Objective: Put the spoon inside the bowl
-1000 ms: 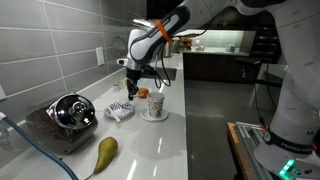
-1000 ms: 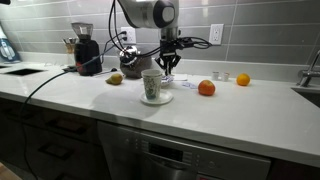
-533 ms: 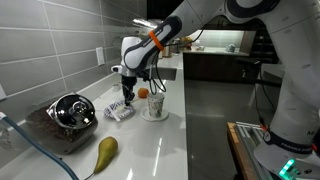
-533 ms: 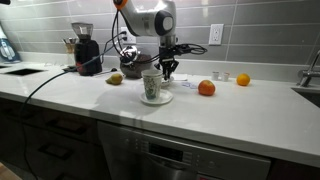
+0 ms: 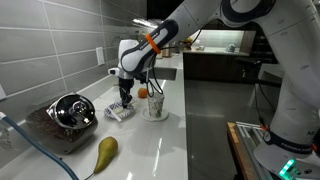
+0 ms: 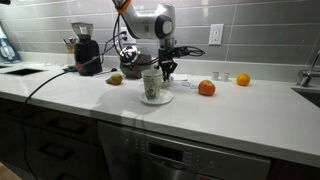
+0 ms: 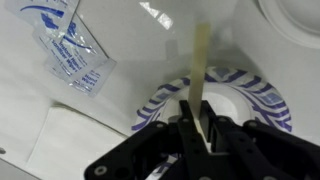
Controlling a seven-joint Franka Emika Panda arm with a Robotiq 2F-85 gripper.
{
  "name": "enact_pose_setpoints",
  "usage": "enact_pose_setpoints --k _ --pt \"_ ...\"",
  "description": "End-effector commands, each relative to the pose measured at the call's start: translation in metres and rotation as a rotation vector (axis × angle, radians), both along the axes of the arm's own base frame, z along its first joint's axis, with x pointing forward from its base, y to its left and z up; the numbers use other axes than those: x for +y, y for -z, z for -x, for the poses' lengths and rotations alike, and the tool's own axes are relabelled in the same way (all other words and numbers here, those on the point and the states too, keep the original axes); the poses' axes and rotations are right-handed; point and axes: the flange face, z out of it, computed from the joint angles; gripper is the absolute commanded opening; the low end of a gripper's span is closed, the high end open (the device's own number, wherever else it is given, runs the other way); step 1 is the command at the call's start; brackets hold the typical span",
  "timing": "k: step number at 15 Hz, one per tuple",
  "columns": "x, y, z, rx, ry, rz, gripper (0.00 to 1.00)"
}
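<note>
The gripper should open now, because its fingers are holding the spoon [image 7: 198,65] over the bowl's middle [image 7: 232,105], inside the bowl's striped rim, and the spoon would land there if released.
In the wrist view my gripper [image 7: 193,125] is shut on a pale cream spoon [image 7: 198,65] whose handle sticks out straight ahead. The spoon hangs right above the shallow white bowl with dark blue stripes [image 7: 262,92]. In an exterior view my gripper [image 5: 126,97] hovers just above the bowl [image 5: 119,112] on the white counter. In an exterior view [image 6: 163,68] the gripper sits behind the white cup and the bowl is partly hidden.
A white cup on a saucer [image 5: 155,104] stands next to the bowl. A steel-lidded jar of dark coffee beans and a pear [image 5: 104,151] lie nearer the camera. An orange, a red apple and a coffee grinder [image 6: 83,50] stand on the counter. A clear packet with blue print [image 7: 72,50] lies beside the bowl.
My gripper has moved with the spoon away from the cup and down, and it now hangs over the bowl.
</note>
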Motion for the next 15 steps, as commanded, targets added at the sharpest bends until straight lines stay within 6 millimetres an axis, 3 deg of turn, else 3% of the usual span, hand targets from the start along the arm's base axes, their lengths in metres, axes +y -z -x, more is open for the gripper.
enact_pose_setpoints --k 1,5,9,14,15 --pt "0.005 -0.003 -0.005 -0.005 -0.026 0.006 0.41" --pt "0.011 -0.024 0.011 -0.049 0.004 0.044 0.67" --pt "0.015 -0.064 0.038 -0.134 0.091 0.037 0.95" --pt "0.007 -0.109 0.099 -0.177 0.357 -0.071 1.0" --pt "0.006 -0.111 0.116 -0.169 0.398 -0.109 1.0"
